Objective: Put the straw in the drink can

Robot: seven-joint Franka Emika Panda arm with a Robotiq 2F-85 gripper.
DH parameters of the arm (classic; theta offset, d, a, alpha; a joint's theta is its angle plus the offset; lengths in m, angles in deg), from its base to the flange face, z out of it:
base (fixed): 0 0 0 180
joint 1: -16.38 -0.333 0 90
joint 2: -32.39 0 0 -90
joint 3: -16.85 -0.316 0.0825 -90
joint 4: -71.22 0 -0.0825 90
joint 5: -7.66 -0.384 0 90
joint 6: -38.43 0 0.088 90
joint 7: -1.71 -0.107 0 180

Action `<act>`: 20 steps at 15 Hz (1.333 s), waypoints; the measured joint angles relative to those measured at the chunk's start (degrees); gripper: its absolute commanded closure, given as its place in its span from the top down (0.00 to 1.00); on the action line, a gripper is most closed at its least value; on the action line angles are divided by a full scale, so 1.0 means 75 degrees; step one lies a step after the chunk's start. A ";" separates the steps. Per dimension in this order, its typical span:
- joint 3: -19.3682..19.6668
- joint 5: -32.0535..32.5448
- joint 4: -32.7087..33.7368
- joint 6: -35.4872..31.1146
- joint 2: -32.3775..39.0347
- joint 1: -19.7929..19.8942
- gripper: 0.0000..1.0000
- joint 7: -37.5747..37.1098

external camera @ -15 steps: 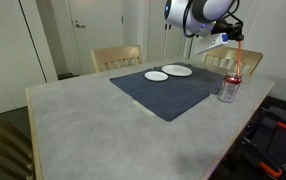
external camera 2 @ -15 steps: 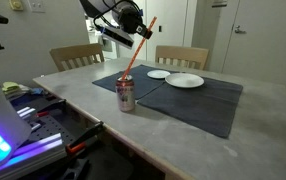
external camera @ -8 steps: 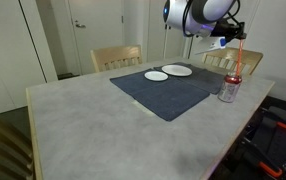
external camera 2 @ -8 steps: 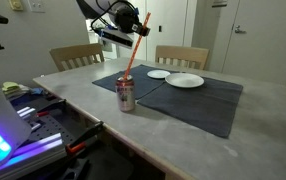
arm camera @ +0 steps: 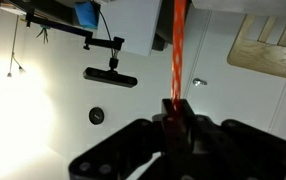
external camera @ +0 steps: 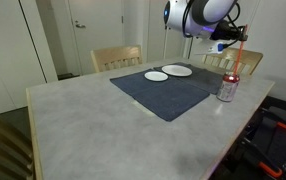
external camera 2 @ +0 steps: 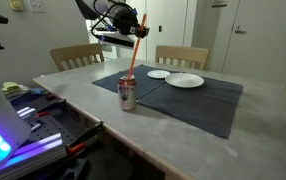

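Observation:
The red straw reaches inside the drink can's rim (external camera: 231,76) below the gripper's fingers and would rest there if let go, so the gripper should open.
The drink can (external camera: 227,88) is silver with red markings and stands on the table near its edge; it also shows in an exterior view (external camera 2: 126,96). My gripper (external camera: 232,38) is above the can and is shut on the red straw (external camera: 238,59), which hangs down towards the can top. In an exterior view the straw (external camera 2: 134,57) slants from the gripper (external camera 2: 140,30) down to the can; its lower tip looks at or in the can's opening. In the wrist view the straw (arm camera: 179,45) is pinched between the fingers (arm camera: 175,112).
A dark mat (external camera: 168,90) covers part of the grey table (external camera: 93,125). Two white plates (external camera: 156,76) (external camera: 177,70) lie on the mat's far side. Wooden chairs (external camera: 116,57) stand behind the table. Equipment sits beside the table (external camera 2: 43,125).
The gripper has turned the straw more upright over the can and shifted slightly; the can has shifted slightly towards the mat, and the plates have not moved.

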 measured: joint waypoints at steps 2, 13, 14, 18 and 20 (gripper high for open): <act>0.0000 -0.0008 0.0000 0.0000 0.0000 0.0000 0.41 -0.0091; 0.0000 0.0090 0.0024 -0.0060 -0.0074 0.0008 1.00 0.0069; 0.0000 0.0185 0.0038 -0.0134 -0.0126 0.0016 1.00 0.0257; 0.0005 0.0756 0.0043 -0.0995 -0.0617 0.0172 1.00 0.1249; 0.0021 0.1057 0.0024 -0.1660 -0.0927 0.0283 1.00 0.1837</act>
